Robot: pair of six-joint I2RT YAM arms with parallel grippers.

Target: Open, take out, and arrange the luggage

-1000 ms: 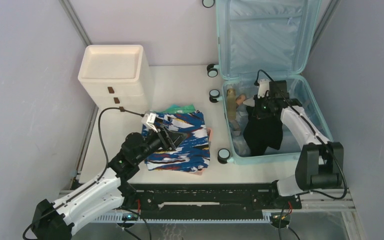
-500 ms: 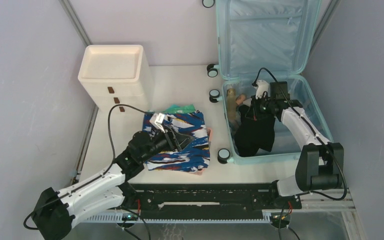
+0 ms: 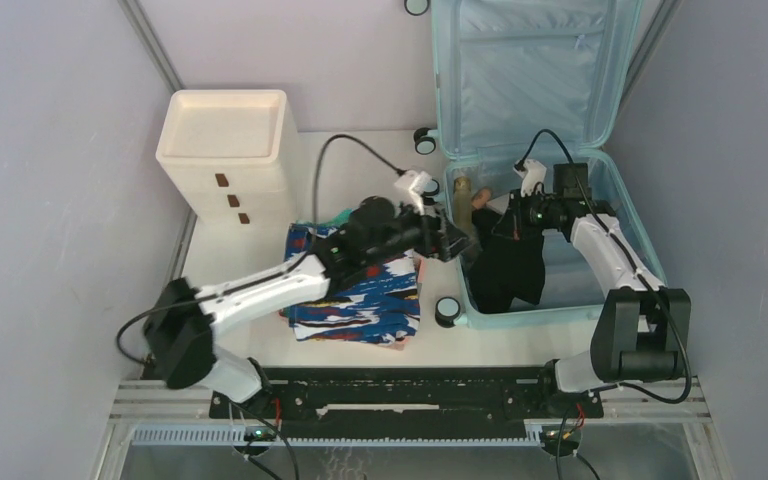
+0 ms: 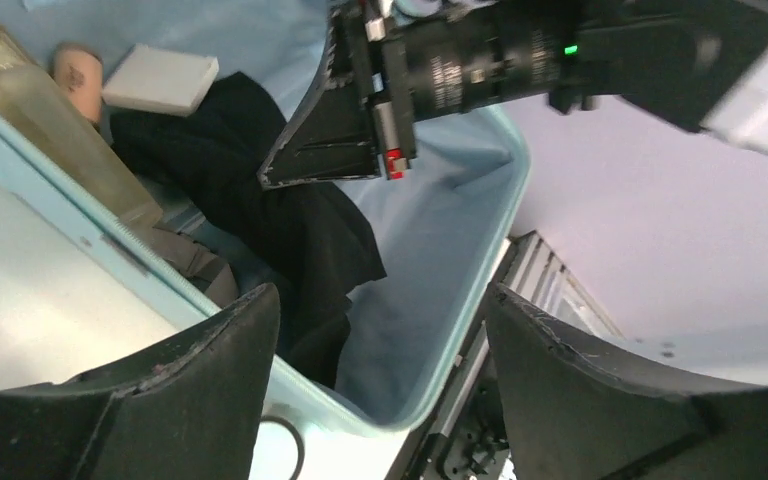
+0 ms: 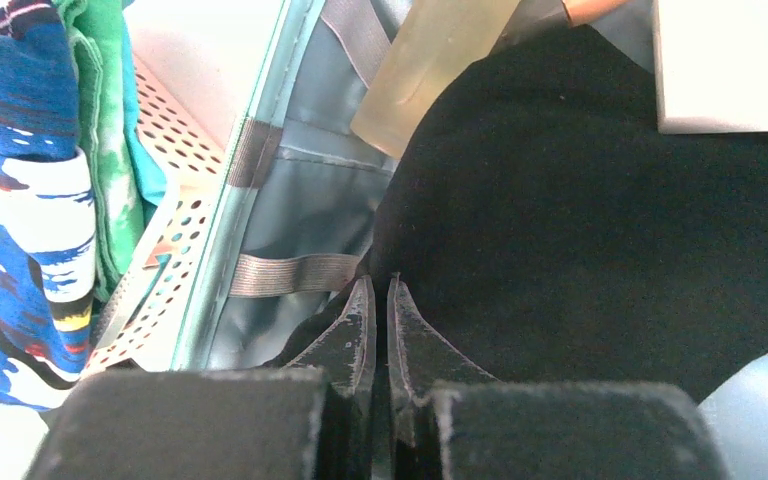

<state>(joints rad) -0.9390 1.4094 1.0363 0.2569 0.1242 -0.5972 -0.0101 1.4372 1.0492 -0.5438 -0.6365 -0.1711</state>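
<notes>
My left gripper should grab the black garment by its rim-side edge [image 3: 481, 283] [image 4: 309, 318] next. Then I will take the garment out and lay it over the folded clothes.
The pale aqua luggage [image 3: 628, 210] lies open at the right, its lid up against the back wall. My right gripper [image 3: 510, 222] is shut on a black garment [image 3: 506, 270] and holds it up inside the case; it also shows in the right wrist view [image 5: 600, 190] and the left wrist view [image 4: 290, 215]. My left gripper [image 3: 457, 242] is open and empty over the case's left rim [image 4: 90, 235], close to the garment. A yellowish bottle [image 3: 462, 210], a tan roll and a white box [image 4: 160, 80] lie in the case.
A pink basket [image 5: 165, 240] holds folded clothes, a blue patterned one [image 3: 370, 290] on top and a green one [image 3: 360, 217] beneath. A cream drawer cabinet [image 3: 225, 150] stands at the back left. Caster wheels [image 3: 447, 311] stick out on the case's left side.
My left arm has swung from over the folded clothes to the right, up to the case's left rim. My right gripper has lifted the black garment slightly and shifted it left.
</notes>
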